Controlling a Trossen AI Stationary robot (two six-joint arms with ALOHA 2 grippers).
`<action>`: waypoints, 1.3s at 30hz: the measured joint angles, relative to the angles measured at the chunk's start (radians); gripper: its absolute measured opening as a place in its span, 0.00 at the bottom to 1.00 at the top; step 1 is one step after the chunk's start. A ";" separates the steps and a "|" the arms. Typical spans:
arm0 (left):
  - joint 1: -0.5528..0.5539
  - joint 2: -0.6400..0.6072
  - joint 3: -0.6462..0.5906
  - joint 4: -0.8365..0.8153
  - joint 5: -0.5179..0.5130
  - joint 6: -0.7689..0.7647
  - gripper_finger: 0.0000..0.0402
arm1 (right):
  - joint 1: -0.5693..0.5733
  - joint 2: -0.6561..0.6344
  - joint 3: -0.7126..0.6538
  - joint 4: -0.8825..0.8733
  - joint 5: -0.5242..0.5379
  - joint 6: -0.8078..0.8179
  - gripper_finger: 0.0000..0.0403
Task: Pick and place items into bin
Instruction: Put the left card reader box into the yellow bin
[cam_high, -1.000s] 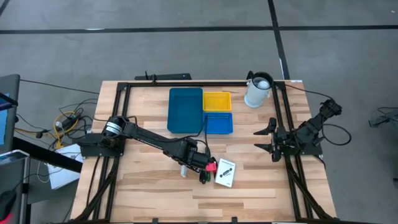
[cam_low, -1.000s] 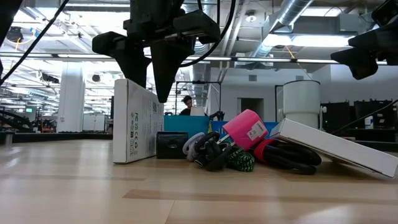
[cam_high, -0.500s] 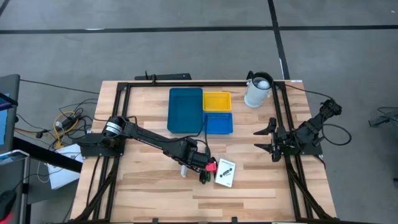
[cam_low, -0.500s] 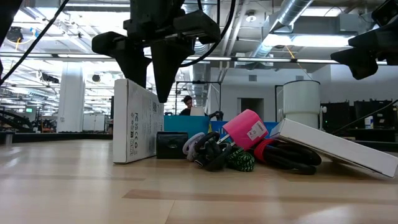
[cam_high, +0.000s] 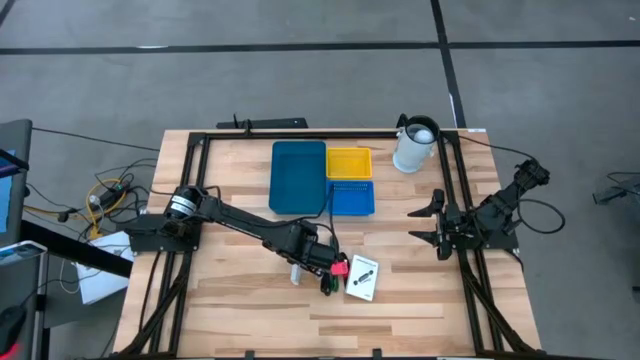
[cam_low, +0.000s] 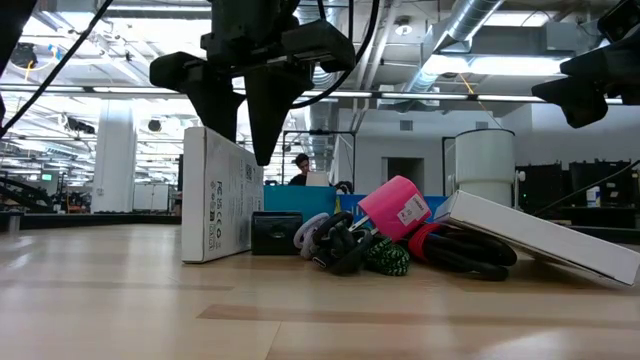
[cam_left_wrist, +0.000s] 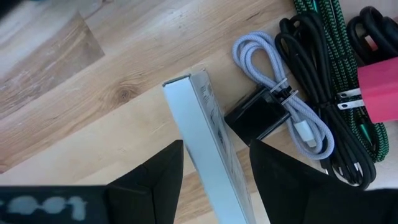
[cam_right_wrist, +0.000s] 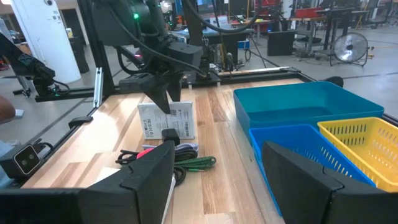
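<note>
The white box goes in the yellow tray; my left gripper will next grab its long narrow edge (cam_left_wrist: 202, 144).
My left gripper (cam_high: 303, 260) (cam_left_wrist: 214, 146) is open above a white box (cam_left_wrist: 205, 118) that stands on a long narrow edge on the table (cam_low: 220, 195). One finger stands on each side of its top edge; I cannot tell whether they touch it. Beside the box lie a black charger (cam_left_wrist: 256, 119) with a coiled grey cable (cam_left_wrist: 298, 118), green braided and black cables (cam_left_wrist: 323, 43), and a pink piece (cam_low: 395, 208). A white printed card box (cam_high: 363, 279) leans on the pile. The three-tray bin (cam_high: 298, 176) sits farther back. My right gripper (cam_high: 428, 224) waits open at the table's right.
The bin's yellow tray (cam_high: 349, 162) and bright blue tray (cam_high: 352, 198) adjoin the long teal one. A white jug (cam_high: 415, 145) stands at the far right corner. A black frame (cam_high: 190, 150) borders the table. Bare wood lies along the near edge and to the left.
</note>
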 joint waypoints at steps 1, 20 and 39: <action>0.000 0.000 0.000 0.000 0.000 0.000 0.44 | 0.000 0.000 0.000 0.000 0.000 0.000 0.58; 0.001 0.002 0.000 0.024 0.000 0.030 0.44 | 0.000 0.000 0.000 0.000 0.000 0.000 0.58; 0.001 0.005 0.000 -0.001 0.000 0.055 0.44 | 0.000 0.000 0.000 0.000 0.000 0.000 0.58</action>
